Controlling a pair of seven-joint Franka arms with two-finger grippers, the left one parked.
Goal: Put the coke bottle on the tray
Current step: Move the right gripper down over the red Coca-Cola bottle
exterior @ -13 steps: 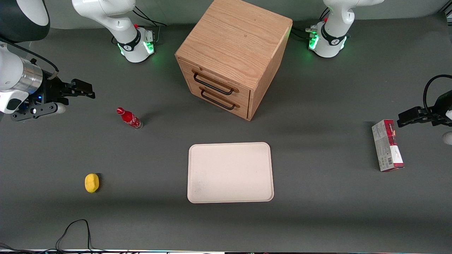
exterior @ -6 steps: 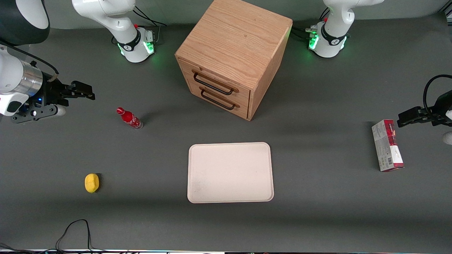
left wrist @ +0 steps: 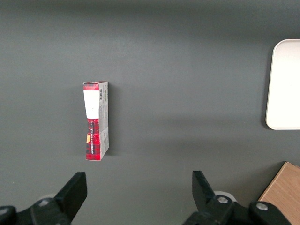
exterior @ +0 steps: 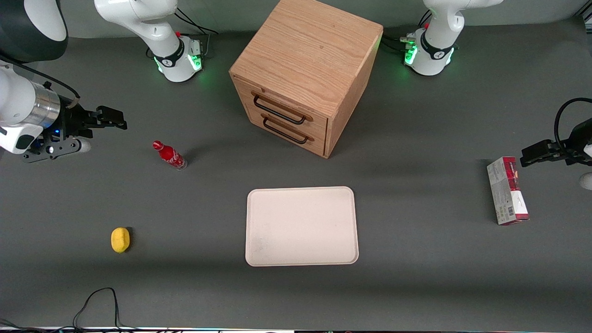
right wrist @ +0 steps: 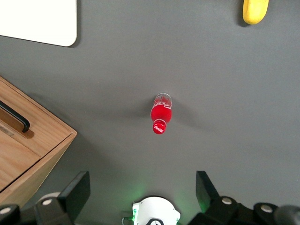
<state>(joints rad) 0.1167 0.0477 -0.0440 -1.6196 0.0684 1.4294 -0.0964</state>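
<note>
My gripper grabs the coke bottle by its red cap [exterior: 158,145] next, so the bottle's base stays free to stand on the tray [exterior: 301,225].
The coke bottle [exterior: 169,155] is small and red with a red cap, and stands on the dark table; it also shows in the right wrist view [right wrist: 161,114]. The cream-white tray [exterior: 301,225] lies flat and bare, nearer the front camera than the bottle, and its corner shows in the right wrist view [right wrist: 37,21]. My right gripper [exterior: 112,118] hangs above the table toward the working arm's end, apart from the bottle. In the right wrist view the gripper [right wrist: 142,187] is open and empty, with its fingers wide apart.
A wooden drawer cabinet [exterior: 305,74] with two black handles stands farther from the front camera than the tray. A yellow lemon [exterior: 120,240] lies nearer the front camera than the bottle. A red-and-grey carton [exterior: 507,190] lies toward the parked arm's end. A black cable [exterior: 97,300] loops at the front edge.
My right arm has moved slightly down. The bottle, tray and other things have not moved.
</note>
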